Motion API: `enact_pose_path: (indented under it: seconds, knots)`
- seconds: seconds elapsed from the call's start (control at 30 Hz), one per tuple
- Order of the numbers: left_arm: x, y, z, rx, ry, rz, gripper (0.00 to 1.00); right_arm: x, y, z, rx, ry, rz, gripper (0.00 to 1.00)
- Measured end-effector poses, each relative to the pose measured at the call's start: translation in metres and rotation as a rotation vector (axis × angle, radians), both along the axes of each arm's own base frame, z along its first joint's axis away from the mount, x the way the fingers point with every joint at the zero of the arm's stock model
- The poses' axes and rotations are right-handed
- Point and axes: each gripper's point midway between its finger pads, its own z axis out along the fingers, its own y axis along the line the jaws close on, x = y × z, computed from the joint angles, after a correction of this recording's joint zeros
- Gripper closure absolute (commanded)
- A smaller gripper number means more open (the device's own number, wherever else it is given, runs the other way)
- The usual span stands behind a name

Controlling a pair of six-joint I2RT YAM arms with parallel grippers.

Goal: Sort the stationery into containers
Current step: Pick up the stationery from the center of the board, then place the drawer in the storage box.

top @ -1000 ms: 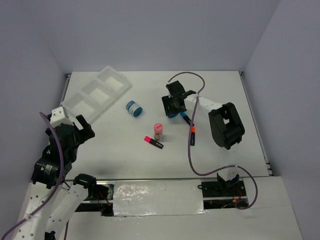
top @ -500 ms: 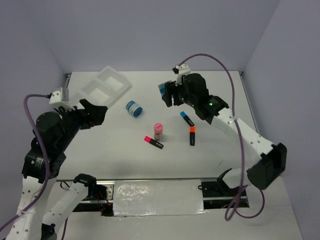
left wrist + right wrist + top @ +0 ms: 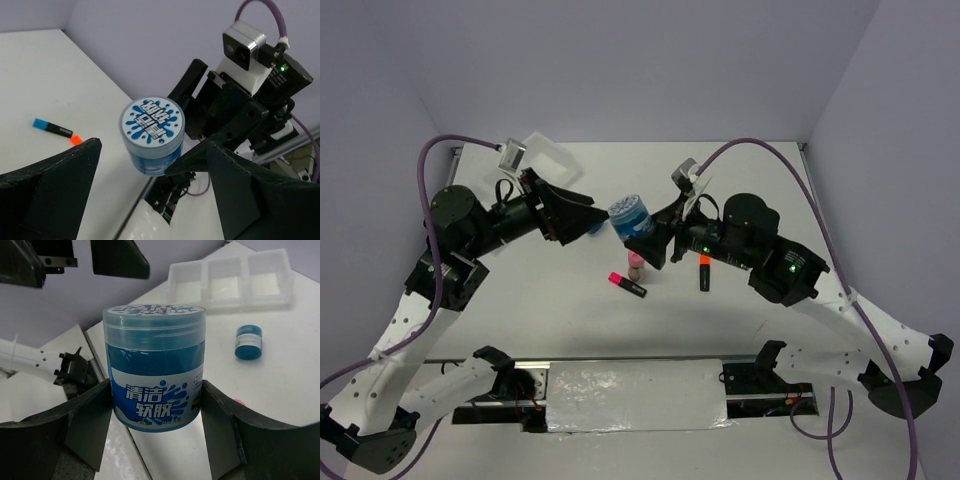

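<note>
The left gripper grabs the blue jar's lid end point(image 3: 626, 208) next, which leaves the jar's base free for the tray point(image 3: 546, 150).
My right gripper point(image 3: 646, 236) point(image 3: 155, 412) is shut on a round blue jar point(image 3: 629, 215) point(image 3: 155, 385) and holds it in the air over the table's middle. My left gripper point(image 3: 582, 212) point(image 3: 134, 159) is open and empty, raised, facing the jar's lid point(image 3: 152, 127) from just to its left. The second blue jar point(image 3: 249, 341) lies on the table near the white three-compartment tray point(image 3: 230, 271) point(image 3: 546, 150). The pink-capped bottle point(image 3: 636, 263) stands below the held jar. The pink-capped marker point(image 3: 627, 285) and orange-capped marker point(image 3: 703, 272) lie nearby. The blue-capped marker point(image 3: 50, 128) shows in the left wrist view.
Both arms are lifted and meet above the table's middle, hiding most of the tray and the second jar in the top view. Purple cables arc over each arm. Grey walls point(image 3: 640, 70) close the back and sides.
My right arm has swung the blue jar from the back centre down and left over the middle. My left arm has risen and reached right until its open fingers face the jar.
</note>
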Motion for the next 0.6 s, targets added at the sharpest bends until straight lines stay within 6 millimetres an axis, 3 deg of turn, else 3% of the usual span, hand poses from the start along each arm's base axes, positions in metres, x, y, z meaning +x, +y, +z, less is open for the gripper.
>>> enact_pose_path:
  seconds: [0.23,0.6]
  knots:
    - [-0.016,-0.020,-0.006,0.029,-0.015,-0.086,0.01,-0.011,0.023,-0.004,-0.036,0.019,0.034,0.88]
    - [-0.005,-0.023,-0.023,0.104,0.011,-0.045,0.02,-0.025,0.035,0.004,-0.048,-0.015,0.059,0.88]
